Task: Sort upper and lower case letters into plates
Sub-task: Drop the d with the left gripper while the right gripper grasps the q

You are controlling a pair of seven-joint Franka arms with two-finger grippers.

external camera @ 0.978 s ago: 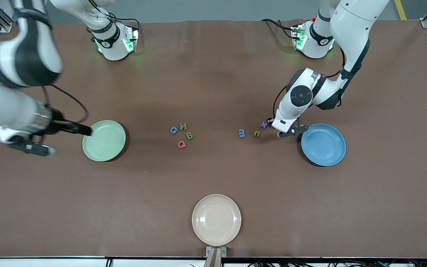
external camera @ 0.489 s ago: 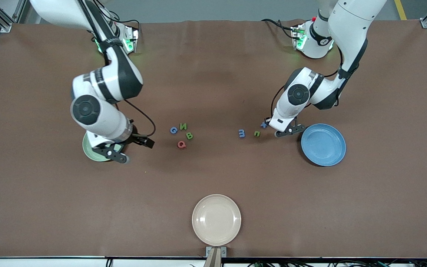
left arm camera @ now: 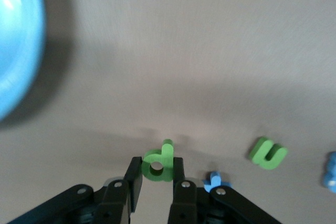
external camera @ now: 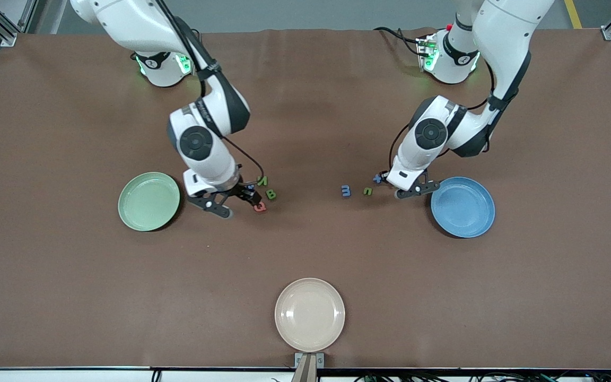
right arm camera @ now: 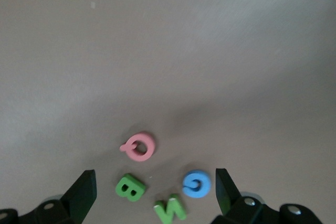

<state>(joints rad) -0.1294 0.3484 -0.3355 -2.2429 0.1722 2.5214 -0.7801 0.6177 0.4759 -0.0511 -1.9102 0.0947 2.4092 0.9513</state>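
Observation:
The pink Q should go with the capitals on the pale green plate [external camera: 149, 201], so my right gripper will next grab the Q by its tail and round ring [external camera: 260, 207].
The pale green plate [external camera: 149, 201] lies toward the right arm's end of the table and the blue plate [external camera: 462, 207] toward the left arm's end. Both hold nothing. My right gripper [external camera: 244, 195] is open, low over the capitals: pink Q [right arm camera: 139, 146], green B [right arm camera: 129, 187], green N [right arm camera: 170, 208] and blue G [right arm camera: 197, 183] lie between its fingers [right arm camera: 84, 192]. My left gripper [left arm camera: 157, 162] is shut on a green lower-case letter [left arm camera: 167, 150] beside the blue plate [left arm camera: 16, 51]. A blue x [left arm camera: 212, 181], green n [external camera: 367, 191] and blue m [external camera: 346, 190] lie close by.
A cream plate [external camera: 310, 314] sits at the table edge nearest the front camera, with nothing in it. The brown table [external camera: 305, 254] is bare between it and the letters.
My right arm has swung from beside the green plate across to the capital letters and come down over them. My left gripper has barely moved.

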